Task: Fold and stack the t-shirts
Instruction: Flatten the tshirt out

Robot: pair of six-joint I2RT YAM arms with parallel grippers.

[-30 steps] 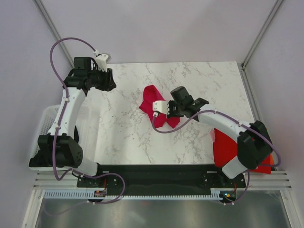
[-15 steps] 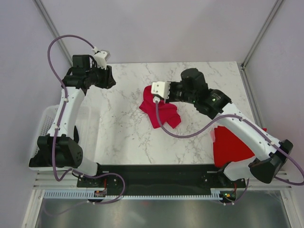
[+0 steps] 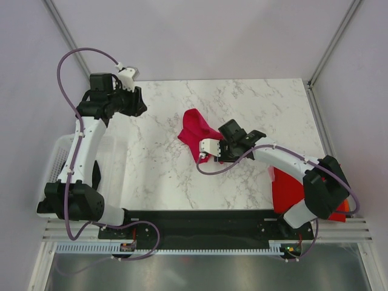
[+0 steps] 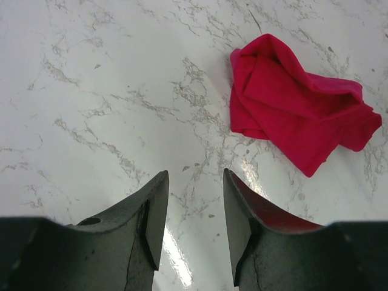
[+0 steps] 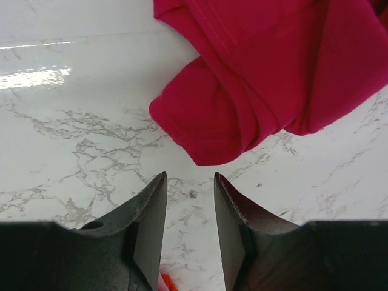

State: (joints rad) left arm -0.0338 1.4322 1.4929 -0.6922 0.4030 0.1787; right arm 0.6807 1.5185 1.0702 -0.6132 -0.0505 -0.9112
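My right gripper grabs the crimson-pink t-shirt [image 3: 196, 129] by the heap's right edge next, so the rest stays free to spread for folding.
The crimson-pink t-shirt [image 3: 196, 129] lies crumpled in a heap near the middle of the marble table [image 3: 157, 170]. It also shows in the left wrist view [image 4: 297, 115] and the right wrist view [image 5: 260, 79]. My right gripper [image 3: 213, 151] is low over the table at the heap's near end. It is open and empty [image 5: 189, 176], with a shirt corner just ahead of its fingertips. My left gripper [image 3: 140, 105] hovers over the table's back left. It is open and empty [image 4: 194, 176], and the heap is well off to its right. A bright red shirt [image 3: 286, 189] lies at the table's right edge, with a bit of orange cloth [image 3: 344, 205] beside it.
A white basket [image 3: 56, 163] stands on the table's front left. Metal frame posts rise at the back corners. The black base rail [image 3: 200, 223] runs along the near edge.
My right arm rose and swung back over the heap, then came down again at its near end. The heap has kept much the same shape. The left arm barely shifted.
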